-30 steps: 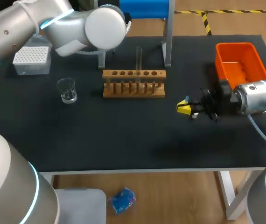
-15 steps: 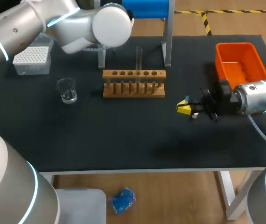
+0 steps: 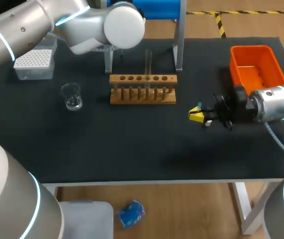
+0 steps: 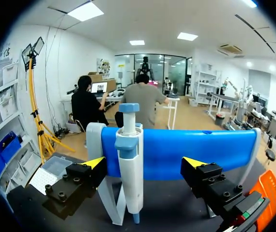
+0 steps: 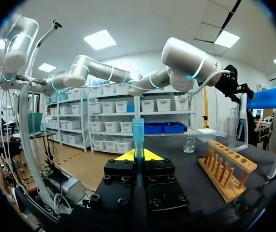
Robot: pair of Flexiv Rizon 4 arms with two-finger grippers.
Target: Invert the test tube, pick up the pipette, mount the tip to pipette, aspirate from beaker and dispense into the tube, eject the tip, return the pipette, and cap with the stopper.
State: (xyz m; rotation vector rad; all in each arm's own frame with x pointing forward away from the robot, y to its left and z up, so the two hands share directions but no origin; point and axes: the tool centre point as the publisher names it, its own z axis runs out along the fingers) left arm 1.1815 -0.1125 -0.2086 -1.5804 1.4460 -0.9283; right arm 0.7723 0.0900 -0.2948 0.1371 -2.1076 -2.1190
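Note:
My left gripper grabs the pipette around its white middle body [image 4: 132, 174] next, between its plunger above and slim tip [image 4: 136, 218] below.
The white and blue pipette [image 4: 130, 164] hangs on the blue stand bar [image 4: 191, 154]. My left gripper [image 4: 145, 164] is open just in front of it, with the pipette ahead between its fingers and untouched. In the head view my own arm hides this gripper. A clear test tube [image 3: 148, 62] stands upright in the wooden rack [image 3: 142, 88]. Right of the rack, my right gripper [image 3: 197, 115] hovers above the table. It is shut on a slim blue pipette tip [image 5: 138, 137]. The glass beaker [image 3: 71, 96] stands to the left of the rack.
A white tip box [image 3: 34, 63] sits at the back left and an orange bin [image 3: 258, 64] at the back right. The stand's grey legs [image 3: 179, 35] rise behind the rack. The black table [image 3: 132, 149] is bare in front.
My left arm has swung a little to the right, closer to the pipette stand. The right arm and its blue pipette tip have stayed still.

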